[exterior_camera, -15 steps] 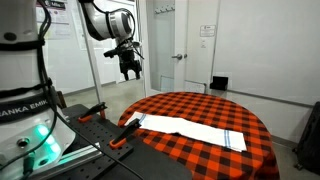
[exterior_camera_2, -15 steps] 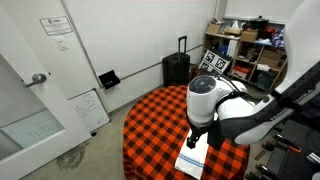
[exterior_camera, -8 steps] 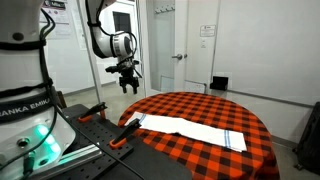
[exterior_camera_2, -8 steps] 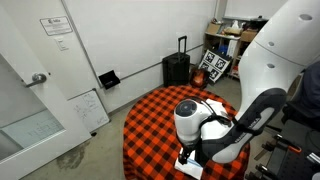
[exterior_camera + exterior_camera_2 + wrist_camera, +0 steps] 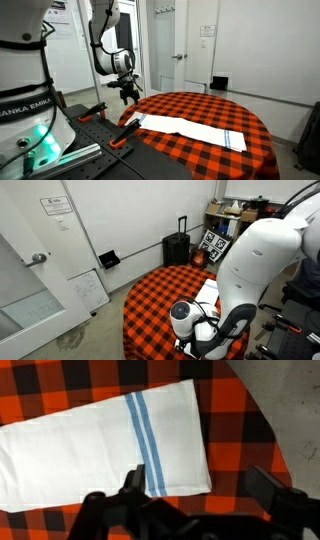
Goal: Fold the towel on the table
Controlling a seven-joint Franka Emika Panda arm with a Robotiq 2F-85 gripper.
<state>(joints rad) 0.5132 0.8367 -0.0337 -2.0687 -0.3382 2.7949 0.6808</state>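
The gripper will next fold the blue-striped end of the towel over the rest, so it will grab the towel (image 5: 190, 129) by a corner of that end near the table edge.
The towel (image 5: 190, 129) lies flat and stretched out on the table (image 5: 200, 104), a round top under a red-and-black checked cloth. My gripper (image 5: 129, 93) hangs in the air above the towel's end near the table edge. In the wrist view the towel (image 5: 90, 445) shows its end with two thin blue stripes. My gripper (image 5: 200, 485) is open and empty above that end, one finger over the stripes and one over the bare cloth. In an exterior view my arm hides most of the towel (image 5: 208, 287) and the gripper.
The robot base (image 5: 22, 100) and a black-and-orange clamp (image 5: 125, 131) stand by the table's near edge. A black suitcase (image 5: 176, 248), a small whiteboard (image 5: 90, 288) and loaded shelves (image 5: 245, 225) line the walls. The floor shows past the table edge (image 5: 295, 430).
My gripper has come down from high above and moved over the towel's end at the table edge. The towel has not moved.
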